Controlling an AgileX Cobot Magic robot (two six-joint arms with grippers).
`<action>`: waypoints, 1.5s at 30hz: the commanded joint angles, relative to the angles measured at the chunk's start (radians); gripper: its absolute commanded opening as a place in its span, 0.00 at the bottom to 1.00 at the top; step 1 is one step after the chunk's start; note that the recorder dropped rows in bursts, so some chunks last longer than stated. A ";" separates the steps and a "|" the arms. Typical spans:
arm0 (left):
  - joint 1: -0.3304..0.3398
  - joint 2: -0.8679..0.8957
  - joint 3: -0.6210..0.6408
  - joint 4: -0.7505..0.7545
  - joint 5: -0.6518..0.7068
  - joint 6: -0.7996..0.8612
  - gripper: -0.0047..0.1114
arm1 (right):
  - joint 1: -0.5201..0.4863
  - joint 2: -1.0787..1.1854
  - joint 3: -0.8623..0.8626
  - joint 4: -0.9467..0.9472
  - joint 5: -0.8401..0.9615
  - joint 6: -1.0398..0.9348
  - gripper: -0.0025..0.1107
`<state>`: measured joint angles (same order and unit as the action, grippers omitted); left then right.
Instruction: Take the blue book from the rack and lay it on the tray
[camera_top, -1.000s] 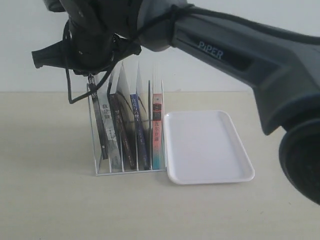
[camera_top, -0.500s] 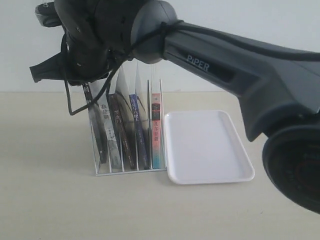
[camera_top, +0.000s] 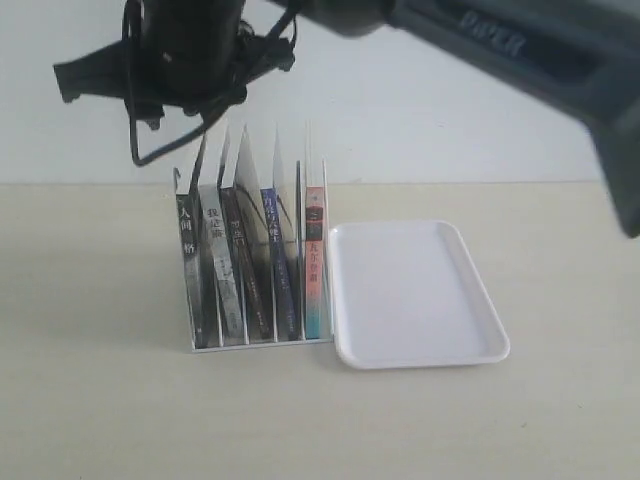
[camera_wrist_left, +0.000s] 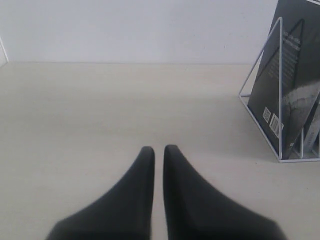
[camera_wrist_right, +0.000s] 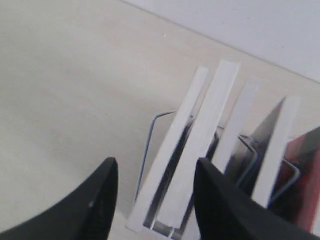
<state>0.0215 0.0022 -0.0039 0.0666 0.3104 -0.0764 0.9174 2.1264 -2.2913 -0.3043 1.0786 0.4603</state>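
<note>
The blue book needs to be laid on the white tray (camera_top: 418, 292), so my right gripper will next pick it up by its top page edge (camera_top: 273, 163).
The white wire rack (camera_top: 258, 340) stands left of the tray and holds several upright books. The blue book (camera_top: 278, 262) shows its dark blue spine in the fourth slot from the left, beside the pink-and-teal book (camera_top: 314, 265). The white tray (camera_top: 418, 292) lies flat with nothing on it. My right gripper (camera_top: 195, 95) hangs above the rack's left end. It is open (camera_wrist_right: 156, 170), with the page tops of the two leftmost books (camera_wrist_right: 200, 145) below the gap. My left gripper (camera_wrist_left: 158, 149) is shut over bare table, and the rack (camera_wrist_left: 280, 100) stands off to one side.
Two black-spined books (camera_top: 188, 262) with a grey-spined one between them fill the rack's left slots. The right arm (camera_top: 520, 50) crosses the top of the exterior view from the right. A pale wall (camera_top: 420, 120) rises behind the beige table (camera_top: 100, 400).
The right arm and gripper have risen from the book tops to well above the rack. The leftmost black book has gone down into its slot; the other books and tray have stayed put.
</note>
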 joint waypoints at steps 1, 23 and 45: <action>-0.008 -0.002 0.004 0.003 -0.004 0.002 0.09 | -0.001 -0.069 -0.004 -0.129 0.142 0.044 0.42; -0.008 -0.002 0.004 0.003 -0.004 0.002 0.09 | -0.108 -0.069 0.186 0.042 0.129 0.072 0.42; -0.008 -0.002 0.004 0.003 -0.004 0.002 0.09 | -0.108 0.012 0.186 0.020 0.084 0.058 0.12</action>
<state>0.0215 0.0022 -0.0039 0.0666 0.3104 -0.0764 0.8137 2.1430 -2.1075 -0.2618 1.1704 0.5205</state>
